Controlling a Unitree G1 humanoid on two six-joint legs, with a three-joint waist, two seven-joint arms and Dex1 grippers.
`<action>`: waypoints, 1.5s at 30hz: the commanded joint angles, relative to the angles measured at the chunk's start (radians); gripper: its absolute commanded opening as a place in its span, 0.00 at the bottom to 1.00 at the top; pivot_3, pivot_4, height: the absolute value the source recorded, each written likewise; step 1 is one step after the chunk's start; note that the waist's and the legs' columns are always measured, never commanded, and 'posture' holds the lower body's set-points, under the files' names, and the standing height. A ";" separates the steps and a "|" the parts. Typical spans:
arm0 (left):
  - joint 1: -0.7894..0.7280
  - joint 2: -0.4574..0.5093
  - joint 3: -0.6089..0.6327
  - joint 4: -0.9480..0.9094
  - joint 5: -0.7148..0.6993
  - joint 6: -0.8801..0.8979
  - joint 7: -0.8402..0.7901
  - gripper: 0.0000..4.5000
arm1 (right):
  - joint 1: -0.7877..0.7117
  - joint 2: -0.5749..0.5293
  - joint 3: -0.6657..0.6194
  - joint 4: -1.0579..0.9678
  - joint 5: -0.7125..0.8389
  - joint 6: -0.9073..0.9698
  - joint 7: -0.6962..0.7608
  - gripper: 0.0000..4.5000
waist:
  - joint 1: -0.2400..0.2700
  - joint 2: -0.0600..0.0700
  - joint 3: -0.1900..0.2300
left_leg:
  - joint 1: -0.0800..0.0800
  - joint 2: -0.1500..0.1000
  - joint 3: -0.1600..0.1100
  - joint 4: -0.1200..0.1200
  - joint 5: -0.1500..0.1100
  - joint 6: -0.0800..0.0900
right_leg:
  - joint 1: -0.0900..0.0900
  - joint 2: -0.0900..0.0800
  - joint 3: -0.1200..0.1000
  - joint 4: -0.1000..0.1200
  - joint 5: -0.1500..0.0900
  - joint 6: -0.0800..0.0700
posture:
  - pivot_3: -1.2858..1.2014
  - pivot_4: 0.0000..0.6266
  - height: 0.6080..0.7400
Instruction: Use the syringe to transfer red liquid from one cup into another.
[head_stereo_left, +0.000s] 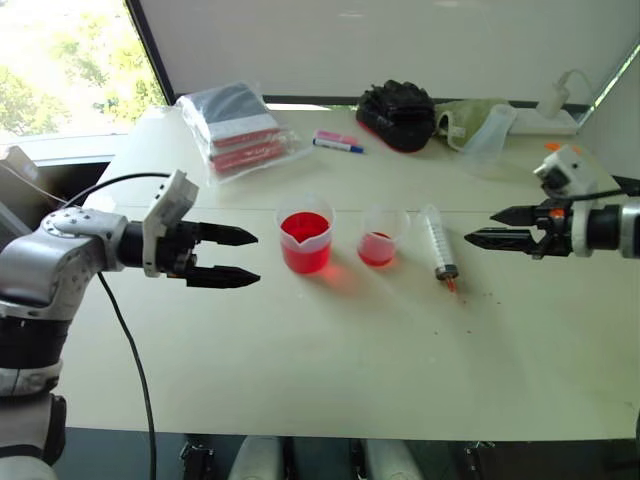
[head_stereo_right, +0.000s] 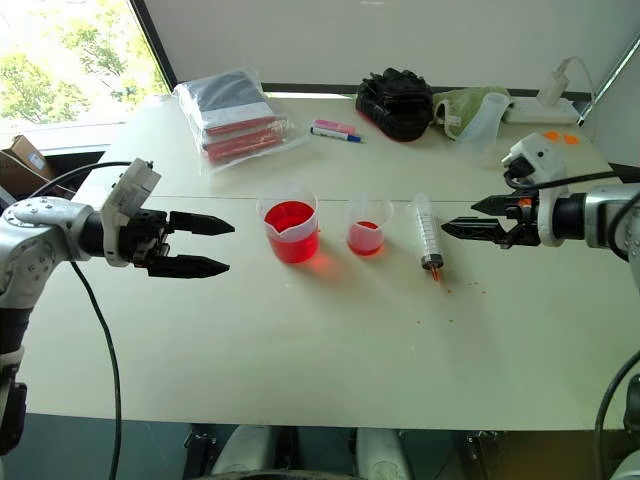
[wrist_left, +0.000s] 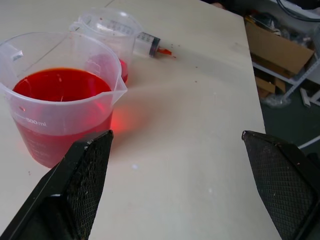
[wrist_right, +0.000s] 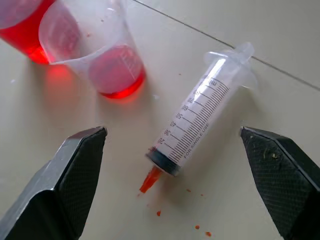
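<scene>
The right gripper grabs the syringe by its clear barrel next, since red liquid smears the syringe's tip and spots the table beside it.
The syringe lies flat on the white table, orange-red tip toward me, just right of the smaller cup, which holds a little red liquid. Left of that stands the larger spouted cup, about half full of red liquid. My right gripper hovers open a short way right of the syringe, pointing toward it; the right wrist view has the syringe lying between the spread fingers. My left gripper is open just left of the larger cup, touching nothing.
A plastic bag of red and dark items lies at the back left. A blue marker, a pink marker, a black cloth bundle and a frosted jug stand along the back edge. Small red drops spot the table by the syringe tip.
</scene>
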 joint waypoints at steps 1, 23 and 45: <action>0.025 -0.011 0.046 -0.087 -0.050 0.014 0.037 0.96 | -0.132 0.020 0.072 0.056 -0.017 0.136 -0.033 0.99 | 0.002 0.000 0.000 | -0.001 0.000 0.000 0.000 0.000 0.000 | -0.001 0.000 0.000 0.000 0.000 0.000 | 0.52 0.24 0.78; -0.104 -0.094 0.052 -0.169 -0.131 0.015 0.170 0.96 | -0.502 0.405 0.349 0.762 -0.353 -0.044 -0.140 0.99 | -0.005 0.000 0.000 | -0.011 -0.001 0.001 0.002 0.001 -0.002 | -0.011 0.000 0.000 0.003 0.000 0.000 | 0.52 0.24 0.78; -0.039 -0.071 0.106 -0.207 -0.142 0.002 0.238 0.96 | -0.563 0.555 0.356 1.025 -0.583 -0.228 -0.102 0.59 | -0.006 0.000 0.000 | -0.011 -0.001 0.001 0.002 0.001 -0.002 | -0.012 0.000 0.000 0.003 0.000 0.000 | 0.52 0.24 0.78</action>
